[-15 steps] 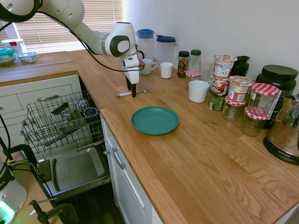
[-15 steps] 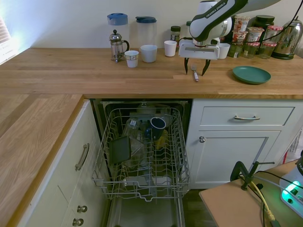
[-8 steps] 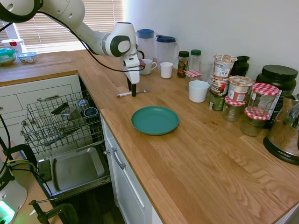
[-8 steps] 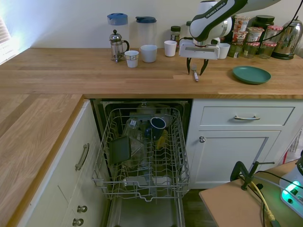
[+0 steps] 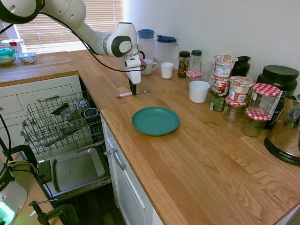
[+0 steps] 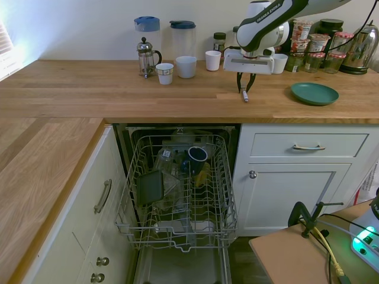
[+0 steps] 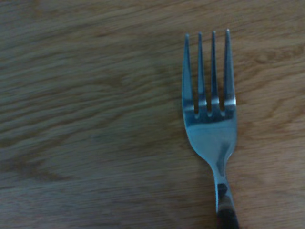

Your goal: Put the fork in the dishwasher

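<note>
The pointed teeth of the fork lie on the counter, so the robot's gripper needs to grab the fork next by its narrow neck.
The fork (image 5: 123, 95) lies flat on the wooden counter, pale handle toward the counter edge and tines (image 7: 208, 109) toward the wall. My gripper (image 5: 133, 93) stands straight down over its middle. In the second exterior view the gripper (image 6: 244, 90) has one finger close on each side of the fork (image 6: 245, 97), with a small gap still showing, so it is open. The dishwasher (image 6: 177, 195) is open below the counter, its grey wire rack (image 5: 61, 123) pulled out over the lowered door (image 5: 77, 171).
A green plate (image 5: 155, 120) lies on the counter beside the fork. Mugs, two jugs (image 5: 146, 42) and a French press (image 6: 146, 57) stand along the wall. Jars and tubs (image 5: 239, 96) crowd the far end. The rack holds a blue mug (image 6: 197, 155) and other dishes.
The fingers have drawn steadily closer together around the fork over the last second. The arm has stayed over the same spot and the fork has not moved.
</note>
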